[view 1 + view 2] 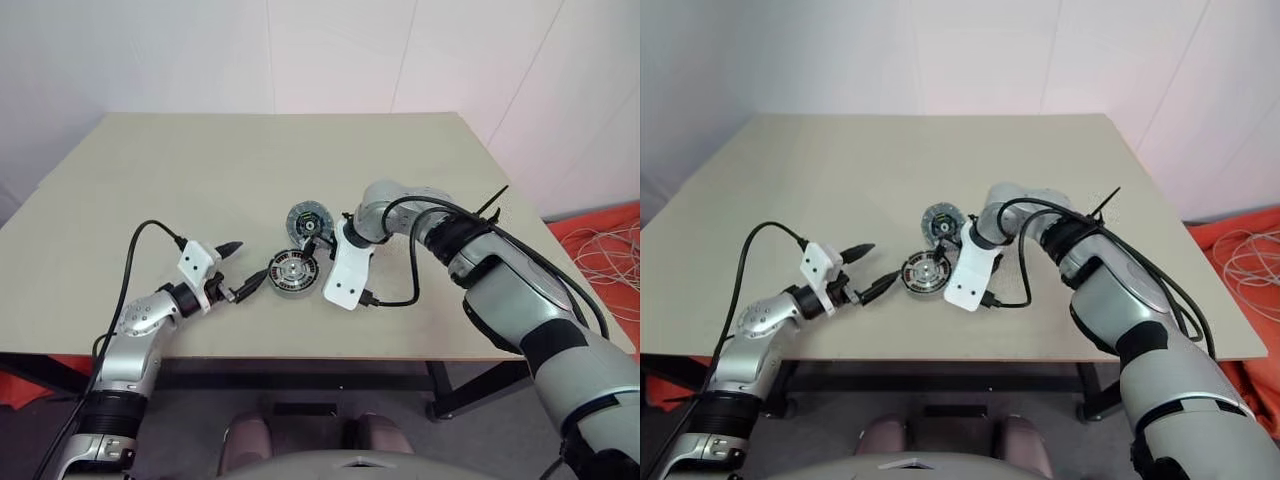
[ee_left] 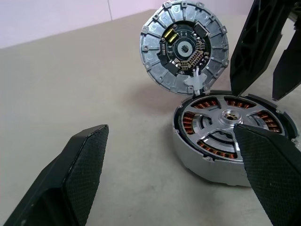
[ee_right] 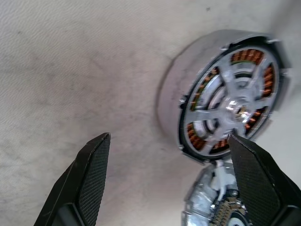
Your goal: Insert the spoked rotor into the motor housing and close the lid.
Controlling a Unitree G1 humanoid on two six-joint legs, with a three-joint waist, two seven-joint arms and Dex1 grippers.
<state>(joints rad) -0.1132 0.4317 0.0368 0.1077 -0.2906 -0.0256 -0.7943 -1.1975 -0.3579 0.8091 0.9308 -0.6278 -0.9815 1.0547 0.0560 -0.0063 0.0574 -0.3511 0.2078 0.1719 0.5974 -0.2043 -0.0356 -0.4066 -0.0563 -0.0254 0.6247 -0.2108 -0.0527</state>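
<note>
I next need to grab the motor housing [image 1: 296,272] by its rim with my right gripper and turn it, because the open lid [image 1: 291,220] lies on the far side and should come round to the right before I push it closed.
The motor housing [image 1: 296,272] lies flat on the table, copper windings showing between the spokes. The silver spoked rotor [image 2: 230,118] sits inside it. The lid [image 2: 184,44] leans tilted just behind the housing, its dark face with white and yellow bits turned toward me, and a white link joins it to the housing rim. My left gripper [image 1: 243,265] is level and open just left of the housing, holding nothing. My right gripper [image 3: 169,139] points down and is open and empty, beside the housing and lid. Its black fingers [image 2: 256,47] hang over the housing's right side.
The beige table [image 1: 200,170] has bare room on every side of the parts, and its front edge [image 1: 300,355] runs close below the housing. A black cable [image 1: 400,300] loops from the right wrist back to the right arm. Orange flooring with white cables [image 1: 610,250] lies far right.
</note>
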